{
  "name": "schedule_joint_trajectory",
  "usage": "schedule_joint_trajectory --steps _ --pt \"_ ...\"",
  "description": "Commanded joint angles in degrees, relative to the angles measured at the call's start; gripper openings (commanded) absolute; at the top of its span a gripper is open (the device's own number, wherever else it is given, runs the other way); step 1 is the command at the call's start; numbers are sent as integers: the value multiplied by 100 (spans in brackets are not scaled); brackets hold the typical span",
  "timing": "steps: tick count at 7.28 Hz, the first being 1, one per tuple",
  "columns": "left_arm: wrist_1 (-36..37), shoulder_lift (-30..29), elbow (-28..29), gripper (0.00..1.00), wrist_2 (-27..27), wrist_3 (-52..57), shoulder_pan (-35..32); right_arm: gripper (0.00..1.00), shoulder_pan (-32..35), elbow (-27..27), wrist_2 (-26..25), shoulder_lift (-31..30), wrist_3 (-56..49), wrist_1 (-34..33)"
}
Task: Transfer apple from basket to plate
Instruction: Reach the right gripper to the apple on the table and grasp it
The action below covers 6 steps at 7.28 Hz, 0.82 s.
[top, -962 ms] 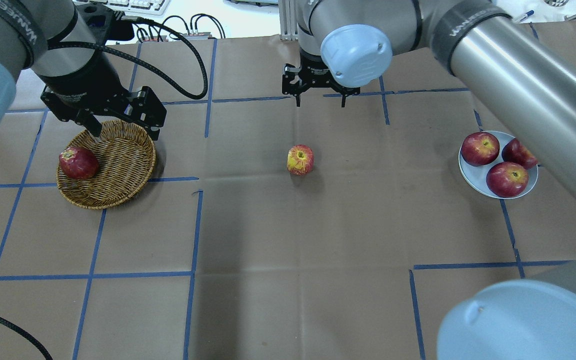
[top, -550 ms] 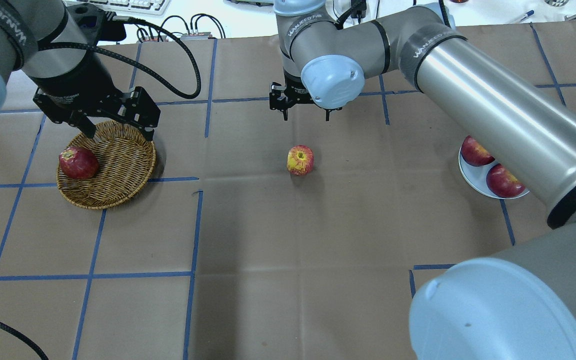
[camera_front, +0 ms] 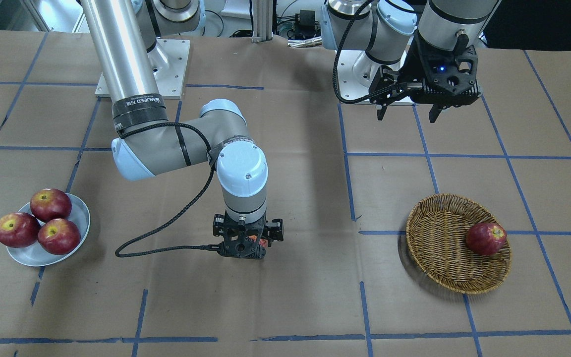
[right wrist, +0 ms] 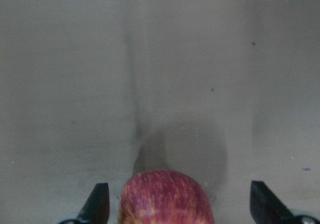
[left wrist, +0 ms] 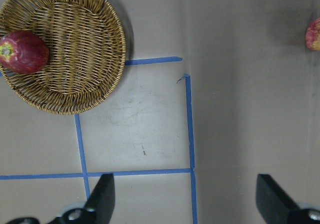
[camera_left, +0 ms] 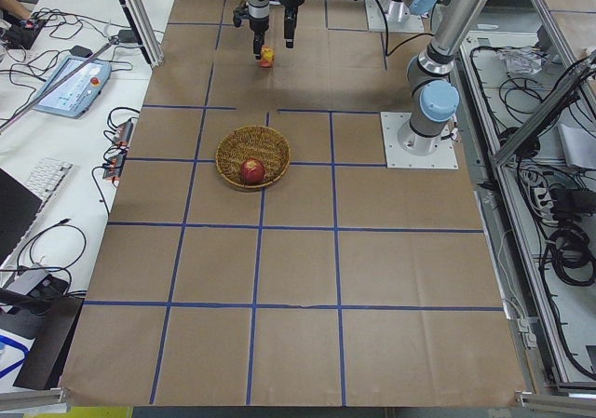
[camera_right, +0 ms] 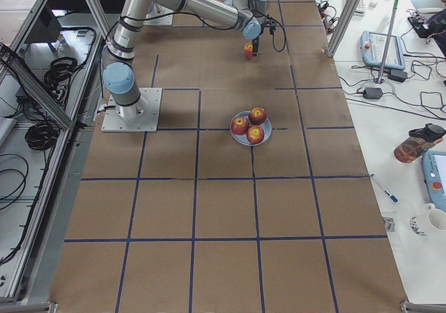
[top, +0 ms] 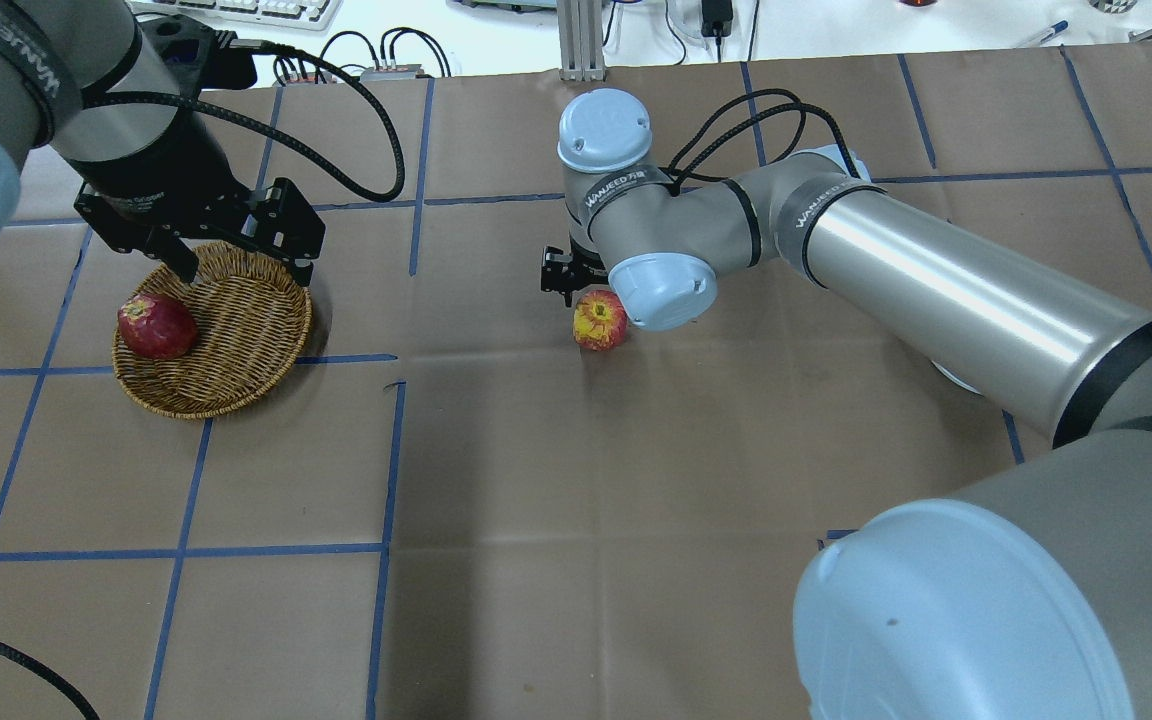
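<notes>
My right gripper will next take hold of the deep red, yellow-streaked apple (top: 600,320) by its rounded sides, so that it can add the apple to the grey-blue plate.
The deep red apple (top: 600,320) with yellow streaks sits on the table's middle, outside the basket. My right gripper (camera_front: 247,253) is low over it and open. In the right wrist view the apple (right wrist: 165,196) lies between the two fingers (right wrist: 97,204) without touching them. The wicker basket (top: 246,345) is on the robot's left. My left gripper (top: 241,268) hangs open and empty, high up and to the side of it. The grey-blue plate (camera_front: 81,210) is on the robot's right; in the overhead view my right arm hides it.
A dark-red apple (top: 156,325) lies in the basket at its left rim. Three dark-red apples (camera_front: 37,220) fill most of the plate. My right arm (top: 936,290) stretches across the table's right half. Blue tape lines cross the brown paper cover.
My right gripper has come down and nearer, from behind the apple to around it, still open. The right arm now covers the plate in the overhead view. The left gripper has barely moved.
</notes>
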Motion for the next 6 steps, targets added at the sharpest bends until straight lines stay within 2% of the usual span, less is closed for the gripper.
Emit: schedule_joint_trajectory --steps 1,3,5,6 --pt "3 -30 -3 99 -8 0 4 100 162 50 95 154 21 -50" --pt "3 -22 -20 99 -8 9 4 98 145 59 25 138 30 -50" --pt "3 -30 -20 99 -17 0 4 60 101 -2 -37 94 30 -50" --pt "3 -22 -20 99 -17 0 4 51 84 6 -37 85 21 -50"
